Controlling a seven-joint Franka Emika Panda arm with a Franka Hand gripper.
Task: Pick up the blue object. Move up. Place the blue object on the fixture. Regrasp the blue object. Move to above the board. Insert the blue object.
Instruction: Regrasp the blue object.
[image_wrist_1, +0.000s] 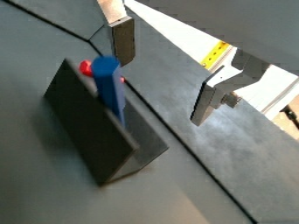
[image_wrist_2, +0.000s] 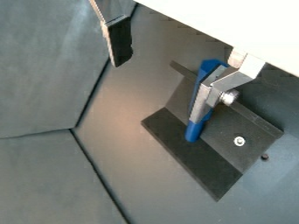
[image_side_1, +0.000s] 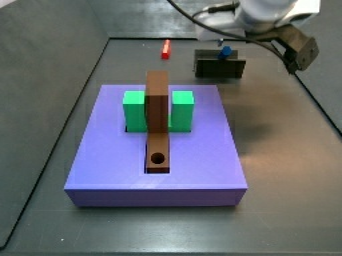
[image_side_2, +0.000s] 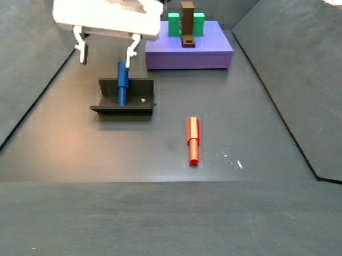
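Observation:
The robot's gripper needs to grab the end of the blue object that sticks out of the fixture next, so that it can insert the blue object into the board (image_side_1: 187, 165).
The blue object (image_side_2: 123, 82) is a slim blue peg that stands leaning on the fixture (image_side_2: 123, 103), a dark block with a raised wall. It also shows in both wrist views, as the blue object (image_wrist_1: 108, 83) on the fixture (image_wrist_1: 100, 131) and the blue object (image_wrist_2: 198, 105) on the fixture (image_wrist_2: 222, 149). My gripper (image_side_2: 107, 50) hangs open just above the peg's top and grips nothing. In the wrist views the gripper (image_wrist_1: 170, 70) and gripper (image_wrist_2: 163, 70) have the jaws spread wide, one finger (image_wrist_2: 216, 87) crossing in front of the peg. The board (image_side_1: 187, 165) lies apart, with its brown bar (image_side_1: 158, 120).
A red peg (image_side_2: 194, 140) lies on the floor beside the fixture, also seen as the red peg (image_side_1: 164, 47). A green block (image_side_1: 134, 110) sits on the board across the bar, whose round hole (image_side_1: 159, 158) is near the board's front edge.

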